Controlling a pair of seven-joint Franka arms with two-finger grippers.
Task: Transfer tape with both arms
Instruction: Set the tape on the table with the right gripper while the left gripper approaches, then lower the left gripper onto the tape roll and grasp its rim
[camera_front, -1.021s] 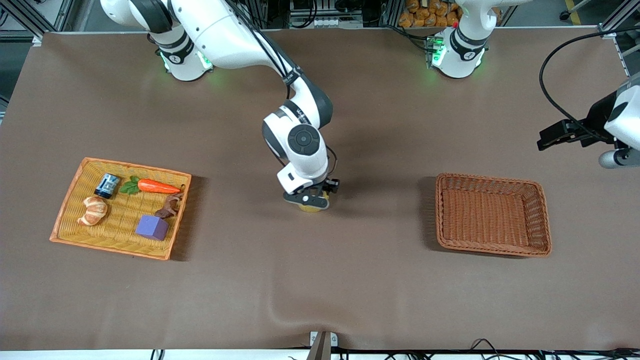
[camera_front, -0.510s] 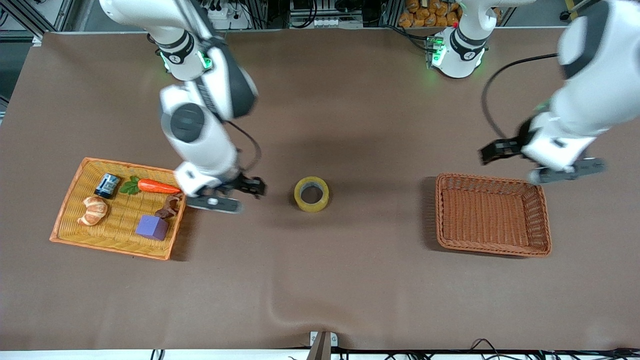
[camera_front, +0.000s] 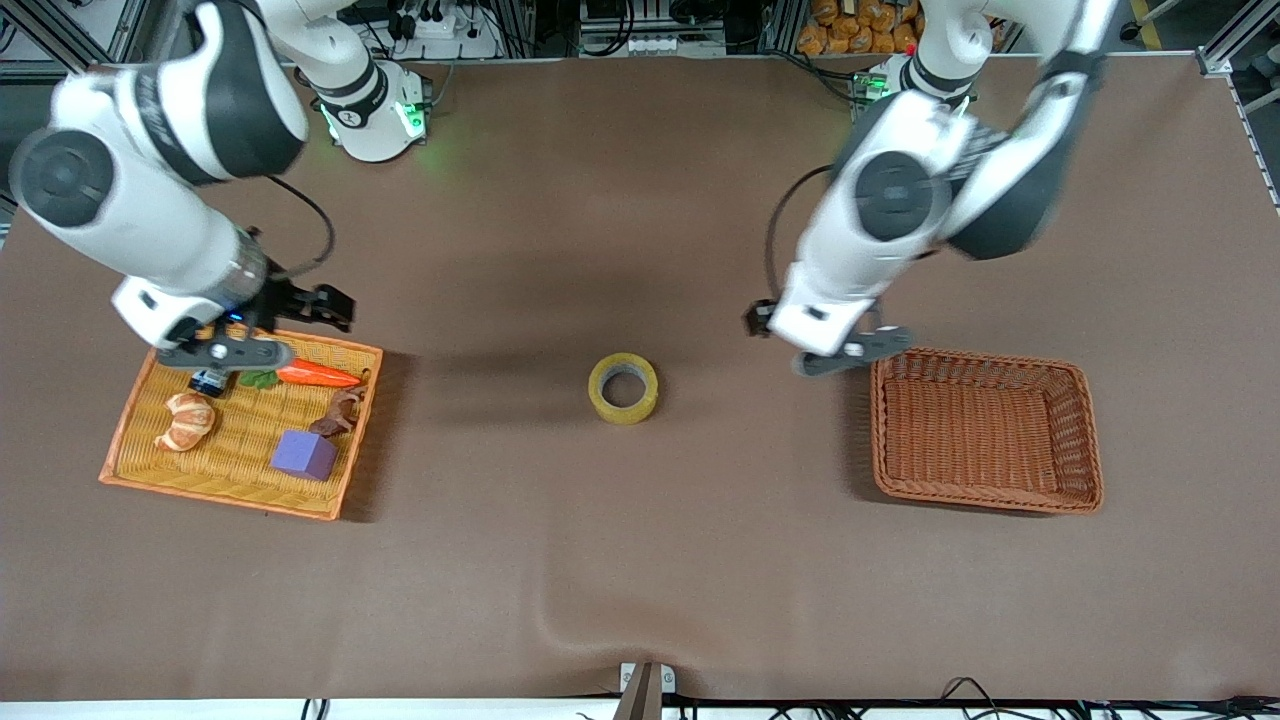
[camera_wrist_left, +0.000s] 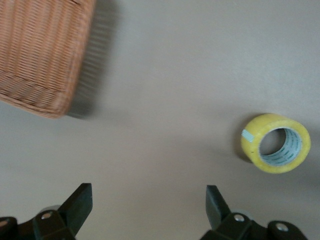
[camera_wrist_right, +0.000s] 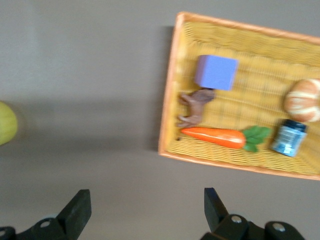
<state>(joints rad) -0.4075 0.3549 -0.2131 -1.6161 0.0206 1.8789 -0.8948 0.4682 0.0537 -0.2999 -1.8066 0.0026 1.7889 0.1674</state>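
My left gripper should next grab the yellow roll by its ring side (camera_front: 645, 368), between the outer edge and the open hole (camera_front: 624, 388), to transfer the tape.
The tape (camera_front: 622, 388), a yellowish ring with a grey core, lies flat on the brown table midway between the tray and the basket. It also shows in the left wrist view (camera_wrist_left: 276, 143), and its edge shows in the right wrist view (camera_wrist_right: 6, 122). My right gripper (camera_front: 228, 350) is open and empty, up over the edge of the yellow tray (camera_front: 140, 470) that lies farther from the front camera. My left gripper (camera_front: 848, 352) is open and empty, over the table between the tape and the brown basket (camera_front: 985, 500).
The yellow tray (camera_wrist_right: 210, 154) holds a croissant (camera_front: 186, 420), a purple cube (camera_front: 305, 454), a carrot (camera_front: 315, 373), a brown figure (camera_front: 340, 410) and a blue can (camera_wrist_right: 289, 138). The brown basket (camera_wrist_left: 40, 55) is empty.
My right gripper let go of the tape in the middle of the table and swung back over the tray. My left arm swung in from the table's end toward the tape.
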